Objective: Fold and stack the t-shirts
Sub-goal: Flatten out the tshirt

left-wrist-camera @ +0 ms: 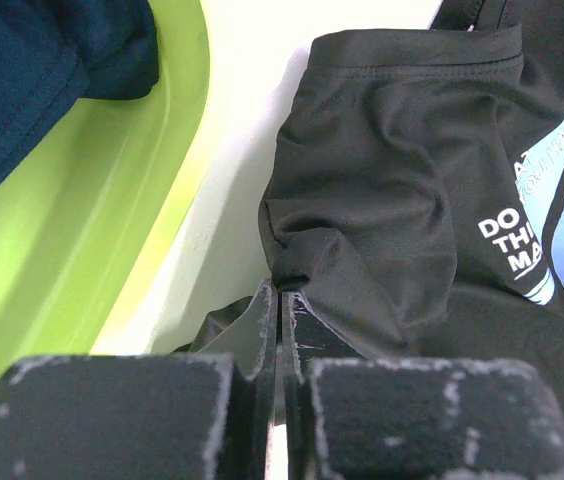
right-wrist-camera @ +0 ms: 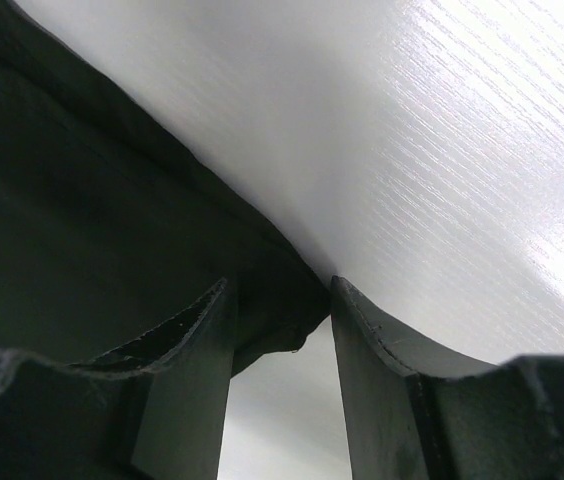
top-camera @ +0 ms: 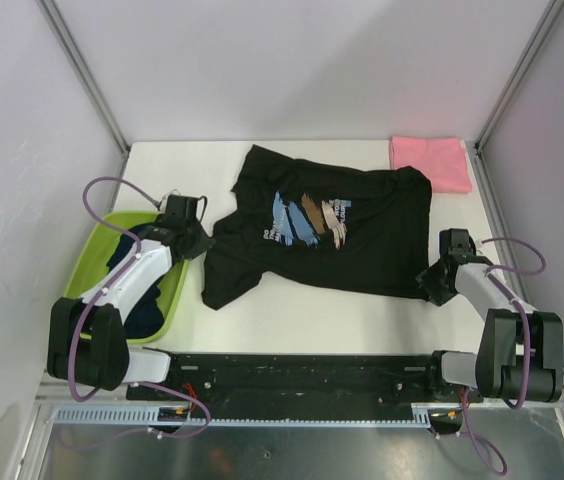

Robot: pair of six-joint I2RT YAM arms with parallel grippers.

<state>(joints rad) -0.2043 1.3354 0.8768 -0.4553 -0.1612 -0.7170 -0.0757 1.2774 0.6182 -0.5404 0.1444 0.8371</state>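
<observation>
The shirt's near corner (top-camera: 426, 292) (right-wrist-camera: 290, 313) is between the open fingers of my right gripper, so I should close them now and they would catch it.
A black t-shirt (top-camera: 362, 235) with a blue, brown and white chest print lies spread on the white table. My left gripper (top-camera: 200, 245) sits at the shirt's left sleeve. In the left wrist view its jaws (left-wrist-camera: 282, 292) are shut, pinching a bunched fold of the black cloth (left-wrist-camera: 382, 200). My right gripper (top-camera: 430, 283) is at the shirt's near right corner. Its jaws (right-wrist-camera: 280, 285) stand open, low over the table, with the corner of the black cloth (right-wrist-camera: 82, 220) between the fingers. A folded pink t-shirt (top-camera: 430, 162) lies at the back right.
A lime-green basin (top-camera: 102, 250) stands at the left edge, close to the left arm, with dark navy shirts (top-camera: 147, 310) inside; in the left wrist view the basin's wall (left-wrist-camera: 82, 230) and navy cloth (left-wrist-camera: 22, 80) show. Walls and metal posts enclose the table.
</observation>
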